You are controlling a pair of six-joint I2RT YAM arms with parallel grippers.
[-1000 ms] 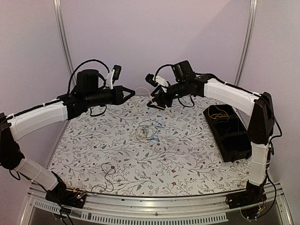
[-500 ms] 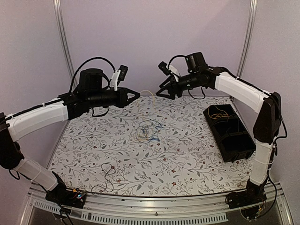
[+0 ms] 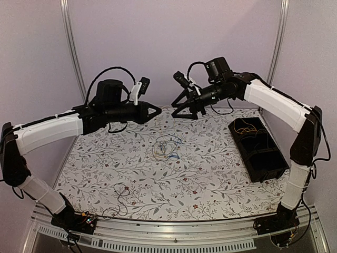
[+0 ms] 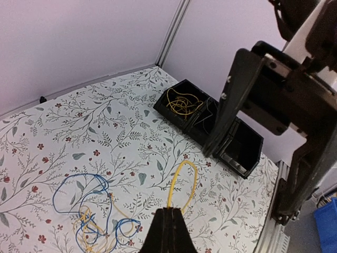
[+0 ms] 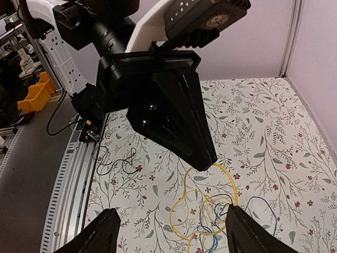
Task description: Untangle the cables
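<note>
My right gripper grabs the yellow cable next by the loop sticking out past my left gripper's fingers, to draw it away.
The cables (image 3: pixel 166 147) lie as a small blue and yellow tangle mid-table; they also show in the left wrist view (image 4: pixel 87 211) and the right wrist view (image 5: pixel 221 224). My left gripper (image 3: pixel 159 111) is held high above the table. It is shut on a yellow cable loop (image 4: pixel 181 182) that sticks out past its tips (image 4: pixel 168 211). My right gripper (image 3: pixel 181 112) faces it closely, jaws wide open and empty (image 5: pixel 171 210). The left gripper fills the right wrist view (image 5: pixel 168 110), with the yellow loop (image 5: pixel 231 176) under its tip. A dark thin cable (image 3: pixel 122 192) lies alone near the front left.
A black divided bin (image 3: pixel 258 150) stands at the right, with a yellow cable in its far compartment (image 4: pixel 181 103). The rail (image 3: pixel 158 240) runs along the near edge. Walls and corner posts close the back and sides.
My left gripper has moved right and slightly forward. My right gripper rose higher above the table, shifting a little right, and its jaws now stand open.
</note>
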